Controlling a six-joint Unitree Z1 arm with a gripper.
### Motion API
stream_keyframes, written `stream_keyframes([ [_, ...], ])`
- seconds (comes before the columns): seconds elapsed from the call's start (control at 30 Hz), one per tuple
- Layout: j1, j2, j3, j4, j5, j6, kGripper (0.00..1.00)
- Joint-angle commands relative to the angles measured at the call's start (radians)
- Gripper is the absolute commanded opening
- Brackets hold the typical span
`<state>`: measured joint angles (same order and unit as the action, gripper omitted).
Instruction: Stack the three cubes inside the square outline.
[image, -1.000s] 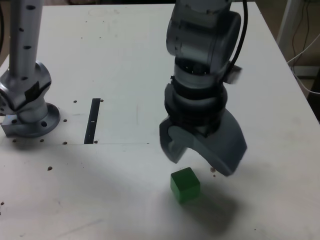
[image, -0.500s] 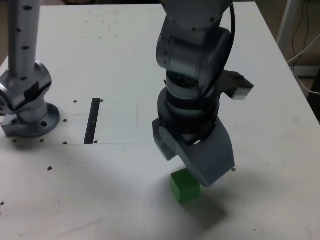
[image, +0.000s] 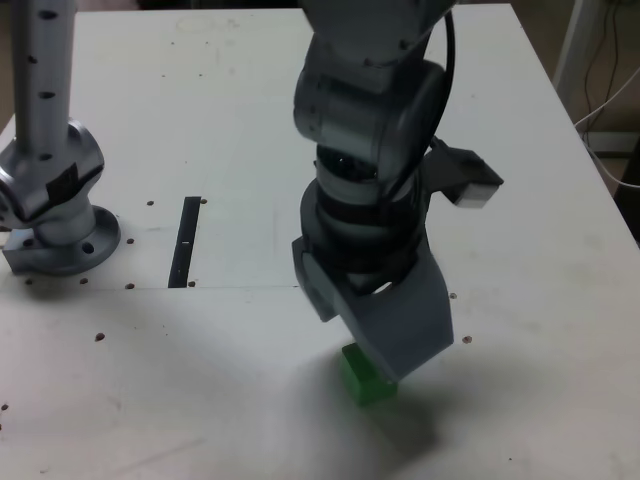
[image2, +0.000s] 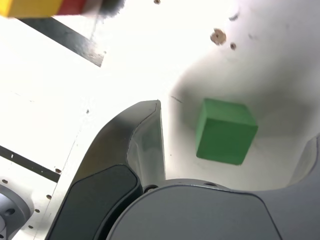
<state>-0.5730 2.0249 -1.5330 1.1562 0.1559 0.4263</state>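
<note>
My gripper will finish the stack inside the square outline (image2: 70, 37), so next it will grab the green cube (image2: 225, 131) by two opposite sides.
The green cube (image: 366, 381) lies on the white table near the exterior view's front edge, partly covered by the near jaw. My gripper (image: 356, 344) is low over it and open, one jaw on each side. In the wrist view the green cube (image2: 225, 131) sits between the wide-apart jaws of the gripper (image2: 237, 121), touching neither. A yellow cube (image2: 30, 7) and a red cube (image2: 75, 6) show cut off at the frame's edge, next to a thick black band (image2: 62, 36) of the square outline. Whether they are stacked cannot be told. The arm hides all three in the exterior view.
The arm's grey base column (image: 50, 190) stands at the exterior view's left. A thin black strip (image: 185, 240) lies beside it, also seen as a thin strip (image2: 25, 162) in the wrist view. Small screw holes dot the table (image: 200, 100). Cables hang past the table's right edge.
The gripper has come down and shifted to the exterior view's left, turning a little. Its jaws now straddle the green cube, which has not moved.
</note>
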Motion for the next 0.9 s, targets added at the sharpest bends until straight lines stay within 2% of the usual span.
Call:
stream_keyframes([
  [0.0, -0.012, 0.017, -0.005, -0.001, 0.002, 0.000, 0.97],
  [0.23, -0.051, 0.054, -0.008, -0.020, 0.011, -0.017, 0.95],
  [0.6, -0.056, 0.101, -0.025, -0.028, 0.027, -0.026, 0.89],
  [0.73, -0.056, 0.112, -0.035, -0.024, 0.039, -0.038, 0.82],
  [0.87, -0.056, 0.113, -0.035, -0.022, 0.054, -0.061, 0.69],
])
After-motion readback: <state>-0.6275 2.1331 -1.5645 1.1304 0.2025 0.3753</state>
